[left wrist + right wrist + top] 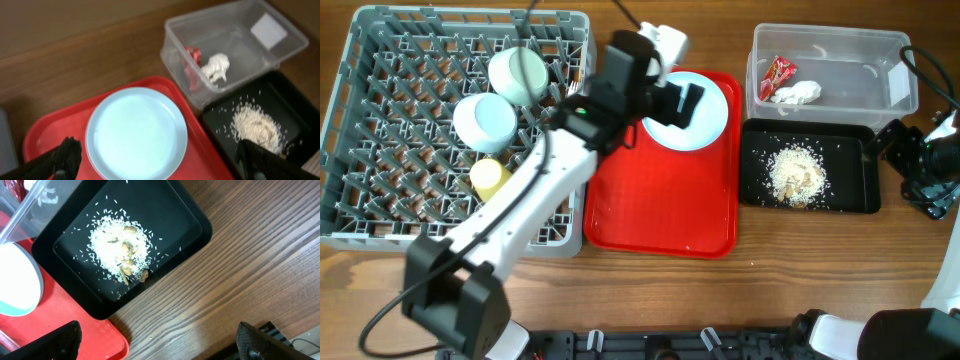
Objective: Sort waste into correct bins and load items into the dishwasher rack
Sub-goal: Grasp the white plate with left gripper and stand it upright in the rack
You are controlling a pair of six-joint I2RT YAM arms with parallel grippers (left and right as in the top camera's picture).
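Note:
The left gripper grabs the white plate (698, 122) next by the side of its rim toward the black tray, to load it on edge into the rack.
The round white plate (698, 122) lies at the back of the red tray (660, 205). My left gripper (678, 100) hangs open high over it, holding nothing. Two mint-blue bowls (517, 75) (485, 120) and the yellow cup (490, 177) sit in the grey dishwasher rack (380, 215). The clear tub (840, 50) holds the red sachet (778, 74) and the napkin (798, 93). The black tray (855, 190) holds the rice crumbs (795, 172). My right gripper (915, 165) is open and empty at the far right. The fork is in the rack, and the stick is not in view.
In the right wrist view my gripper (160, 345) is over bare wooden table beside the black tray (190, 225) and a corner of the red tray (85, 340). In the left wrist view the tub (175, 30) and black tray (295, 110) stand right of the plate.

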